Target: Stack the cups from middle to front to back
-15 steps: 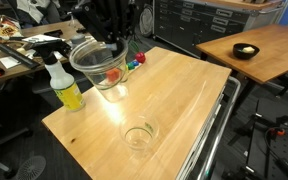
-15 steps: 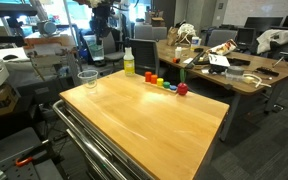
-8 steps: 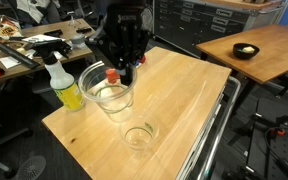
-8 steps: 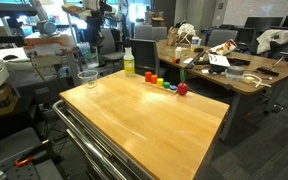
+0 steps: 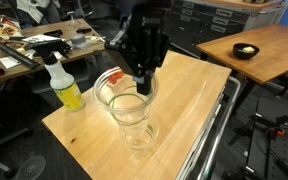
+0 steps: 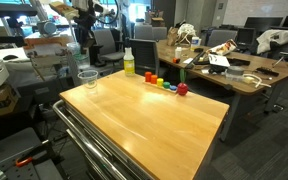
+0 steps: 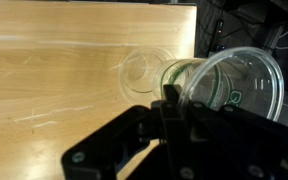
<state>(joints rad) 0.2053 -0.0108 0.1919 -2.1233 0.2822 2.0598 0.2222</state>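
Observation:
The held cup is hanging tilted above the standing cup and would drop short if I opened now. My gripper needs to seat the held cup inside.
My gripper (image 5: 142, 84) is shut on the rim of a clear plastic cup (image 5: 122, 100) and holds it tilted in the air, just above and beside another clear cup (image 5: 139, 138) that stands near the table's front edge. In the wrist view the gripper (image 7: 169, 97) pinches the held cup's wall (image 7: 239, 85), and the standing cup (image 7: 144, 68) lies below on the wood. That standing cup also shows in an exterior view (image 6: 88, 78). I cannot pick out a third cup on its own.
A yellow spray bottle (image 5: 67, 88) stands at the table's back corner and shows in both exterior views (image 6: 128, 62). Small coloured blocks (image 6: 164, 84) lie in a row along one edge. The wooden table top (image 5: 189, 95) ends at a metal rail (image 5: 216, 125).
My gripper has carried the held cup from beside the spray bottle toward the front of the table. It now hangs over the standing cup.

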